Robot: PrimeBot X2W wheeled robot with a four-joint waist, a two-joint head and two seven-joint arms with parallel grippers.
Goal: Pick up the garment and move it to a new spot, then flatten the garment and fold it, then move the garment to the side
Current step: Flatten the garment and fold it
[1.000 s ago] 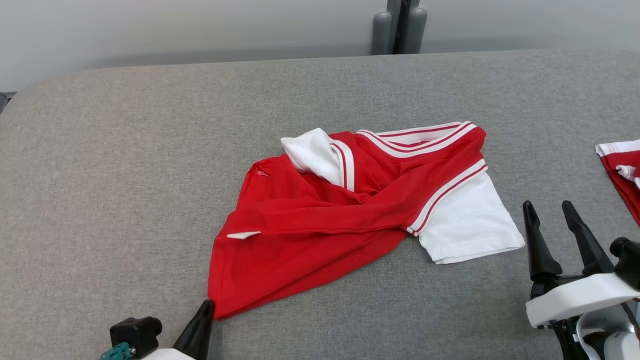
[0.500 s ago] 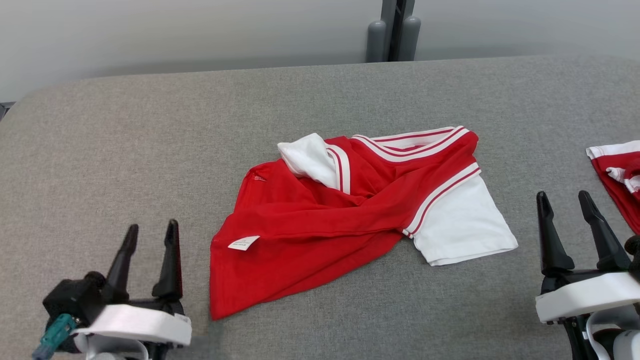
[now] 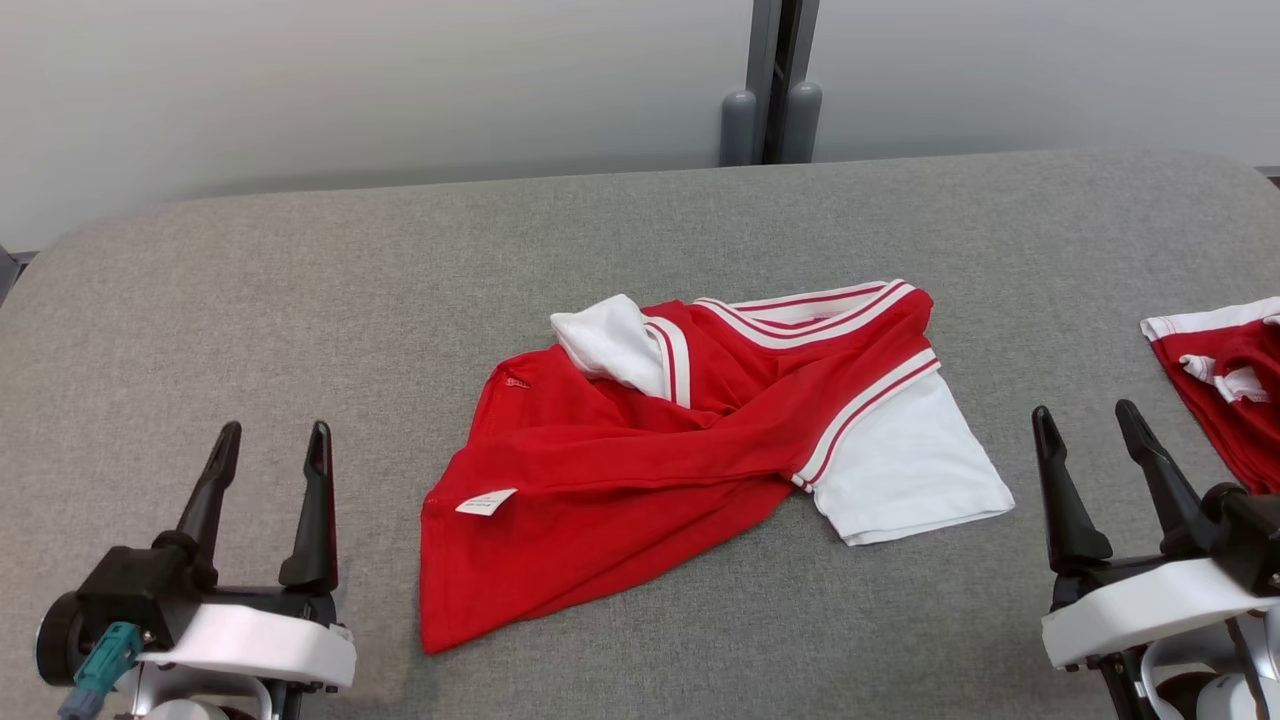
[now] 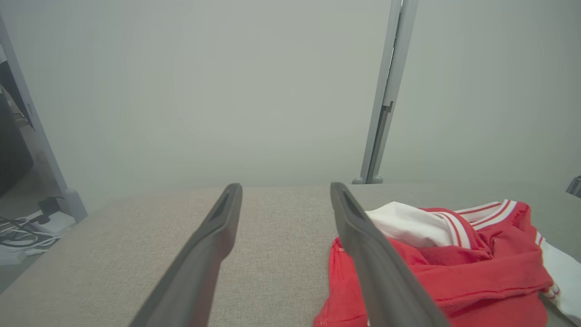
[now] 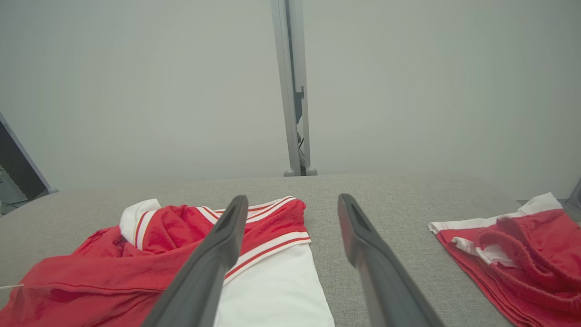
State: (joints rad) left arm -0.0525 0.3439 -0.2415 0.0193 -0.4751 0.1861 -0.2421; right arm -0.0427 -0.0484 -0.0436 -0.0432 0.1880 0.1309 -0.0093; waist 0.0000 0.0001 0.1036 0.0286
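My right gripper is about to reach the shirt and pick up the white sleeve's corner [image 3: 1005,504], which sticks out free. The shirt's red body [image 3: 672,462] lies twisted in loose folds.
The garment [image 3: 640,470] is a red shirt with white sleeves and striped trim, lying crumpled and twisted in the middle of the grey table [image 3: 300,290]. It also appears in the left wrist view as the garment [image 4: 458,277] and in the right wrist view as the garment [image 5: 150,272]. My left gripper [image 3: 270,432] stands open above the table's near left, to the left of the shirt's lower corner and apart from it. My right gripper [image 3: 1085,412] is open at the near right, just right of the white sleeve [image 3: 900,460], holding nothing.
A second red and white garment [image 3: 1225,375] lies at the table's right edge, seen also as the second garment [image 5: 513,254] in the right wrist view. A grey post [image 3: 770,80] stands behind the table against a pale wall. Bare grey cloth surrounds the shirt.
My left gripper let go of the shirt's lower corner, opened and drew back to the left. The head camera tilted, so the whole scene sits lower in view.
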